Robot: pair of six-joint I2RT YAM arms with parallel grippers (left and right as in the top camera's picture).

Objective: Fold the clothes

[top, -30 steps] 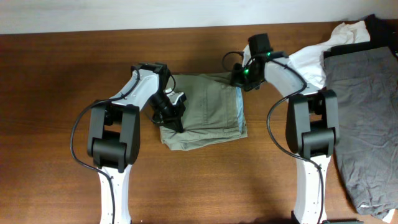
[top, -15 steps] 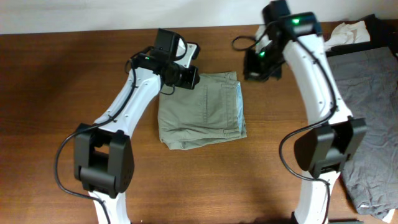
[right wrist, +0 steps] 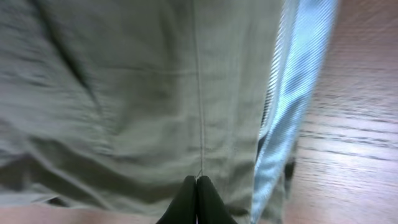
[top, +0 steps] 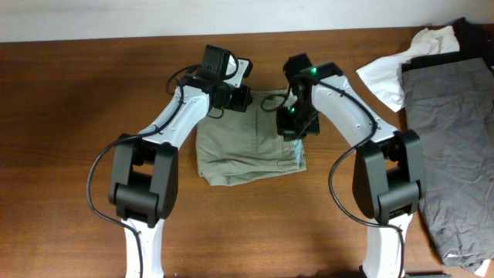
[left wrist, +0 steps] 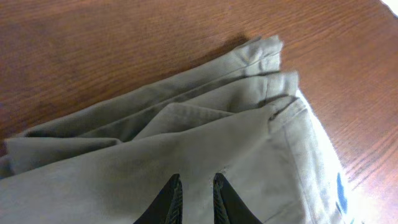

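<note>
My left gripper grabs the middle of the shorts' left edge next, away from the pale-blue lining. Then I lay the shorts aside, still folded.
The khaki-olive shorts (top: 247, 143) lie folded into a rough square in the middle of the table, with the pale-blue waistband lining (top: 298, 135) along the right edge. My left gripper (top: 235, 96) is over the middle of the shorts' far edge. In the left wrist view its fingers (left wrist: 197, 182) are a little apart just above flat khaki fabric (left wrist: 186, 137) and hold nothing. My right gripper (top: 292, 123) is over the shorts' right edge. Its fingers (right wrist: 196, 180) are shut, with the tips above a seam of the shorts (right wrist: 155, 93) and the lining (right wrist: 292, 93) to their right.
More clothes lie piled at the right end of the table: a large grey garment (top: 448, 154), a white one (top: 386, 73) and a black one (top: 475, 35). Brown wooden tabletop (top: 69, 139) surrounds the shorts.
My left gripper moved from the shorts' left edge up to the middle of the far edge. My right gripper swung up off the table, then came back over the shorts' right side.
</note>
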